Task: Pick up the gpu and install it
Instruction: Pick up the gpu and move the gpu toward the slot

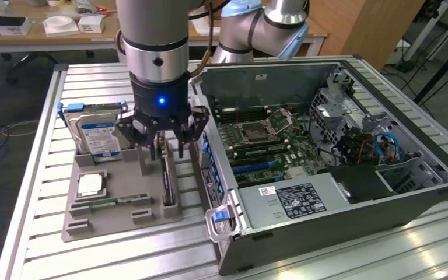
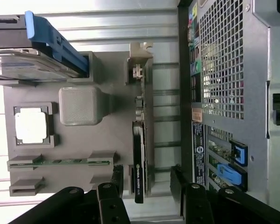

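Observation:
My fingers hang above the GPU's top edge, with the grey tray showing below, so it is too early to close. My gripper lowers first, then closes.
The gpu is a thin black card standing on edge in a slot of the grey holder tray, on the side nearest the computer case. In the wrist view the gpu shows its narrow top edge, with its pale metal bracket at the far end. My gripper hangs straight over the card's black body, open. In the wrist view my gripper has one dark finger on each side of the card, with gaps between them and it.
The open computer case lies at the exterior view's right, close beside the tray, its motherboard exposed. The tray also holds a blue-labelled hard drive, a square processor and a green memory stick.

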Controlling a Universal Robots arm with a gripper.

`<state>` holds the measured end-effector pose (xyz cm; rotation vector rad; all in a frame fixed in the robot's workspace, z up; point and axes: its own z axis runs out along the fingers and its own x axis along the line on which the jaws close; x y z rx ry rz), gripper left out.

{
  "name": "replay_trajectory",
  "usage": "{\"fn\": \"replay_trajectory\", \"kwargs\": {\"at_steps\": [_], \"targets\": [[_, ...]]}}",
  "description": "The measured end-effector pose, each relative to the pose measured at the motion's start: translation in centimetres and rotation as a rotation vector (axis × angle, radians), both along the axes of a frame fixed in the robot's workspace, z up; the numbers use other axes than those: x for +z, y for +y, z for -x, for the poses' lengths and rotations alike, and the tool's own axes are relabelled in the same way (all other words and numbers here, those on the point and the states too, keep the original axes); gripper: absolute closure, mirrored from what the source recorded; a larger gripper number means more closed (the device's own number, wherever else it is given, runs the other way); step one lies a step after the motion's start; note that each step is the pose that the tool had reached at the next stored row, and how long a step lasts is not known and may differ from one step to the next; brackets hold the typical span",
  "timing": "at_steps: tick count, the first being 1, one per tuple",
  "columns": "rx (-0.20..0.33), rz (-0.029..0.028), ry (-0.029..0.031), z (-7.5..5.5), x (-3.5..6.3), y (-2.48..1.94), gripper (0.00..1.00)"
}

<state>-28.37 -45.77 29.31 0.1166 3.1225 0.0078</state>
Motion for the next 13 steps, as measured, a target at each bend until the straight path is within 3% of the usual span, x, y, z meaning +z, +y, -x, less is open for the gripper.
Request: {"fn": "replay_trajectory", "kwargs": {"at_steps": [13], "targets": [[0.0,0.0,0.0,0.5,-2.37,0.0,0.47]]}}
